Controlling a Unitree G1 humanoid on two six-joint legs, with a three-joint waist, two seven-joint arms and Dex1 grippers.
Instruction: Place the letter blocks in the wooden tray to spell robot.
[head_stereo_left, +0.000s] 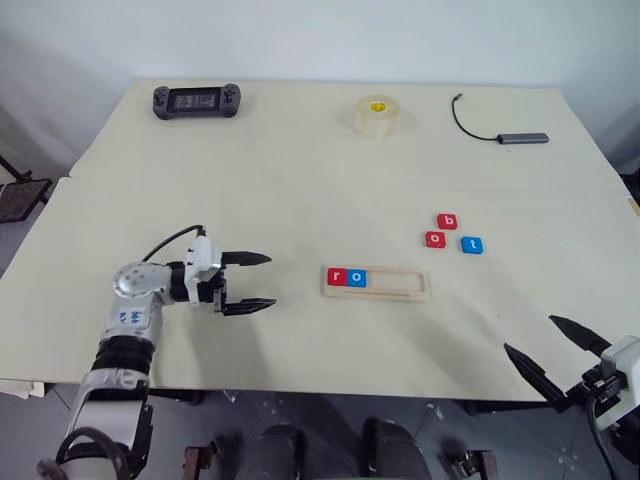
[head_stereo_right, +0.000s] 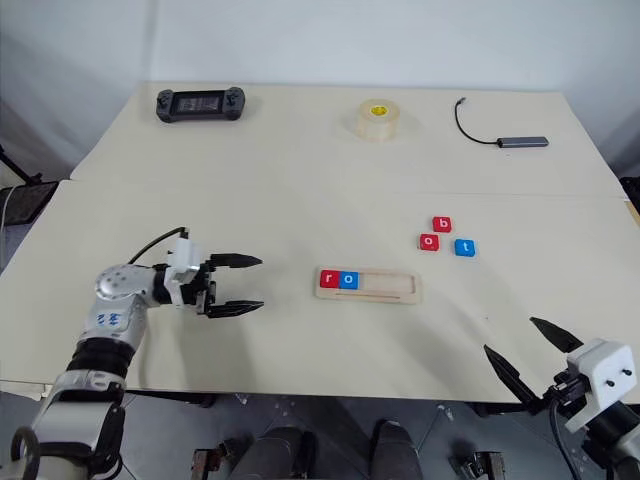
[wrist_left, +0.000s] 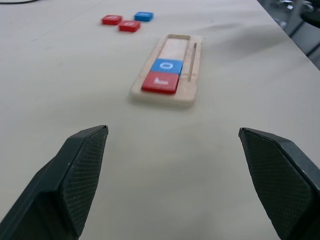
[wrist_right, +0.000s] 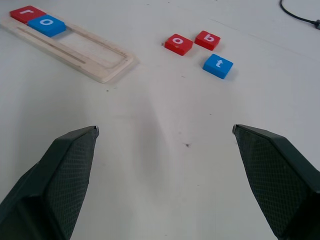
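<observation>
I should next grab the red b block by its sides with my right gripper, so that I can go on spelling robot in the tray (head_stereo_left: 377, 283) (wrist_right: 90, 52).
The wooden tray (head_stereo_left: 377, 283) lies mid-table with a red "r" block (head_stereo_left: 336, 277) and a blue "o" block (head_stereo_left: 357, 278) at its left end; the rest of the slot is bare. Three loose letter blocks sit to its upper right: red "b" (head_stereo_left: 447, 221), red "o" (head_stereo_left: 435, 239) and blue "t" (head_stereo_left: 472, 244). My left gripper (head_stereo_left: 258, 282) is open and empty, pointing at the tray from its left, a short way off. Over the table's front right edge, my right gripper (head_stereo_left: 550, 348) is open and empty.
A tape roll (head_stereo_left: 378, 116), a black game controller (head_stereo_left: 196, 100) and a cable with a grey adapter (head_stereo_left: 523, 137) lie along the far side of the table. The table edge (head_stereo_left: 300, 390) runs close in front.
</observation>
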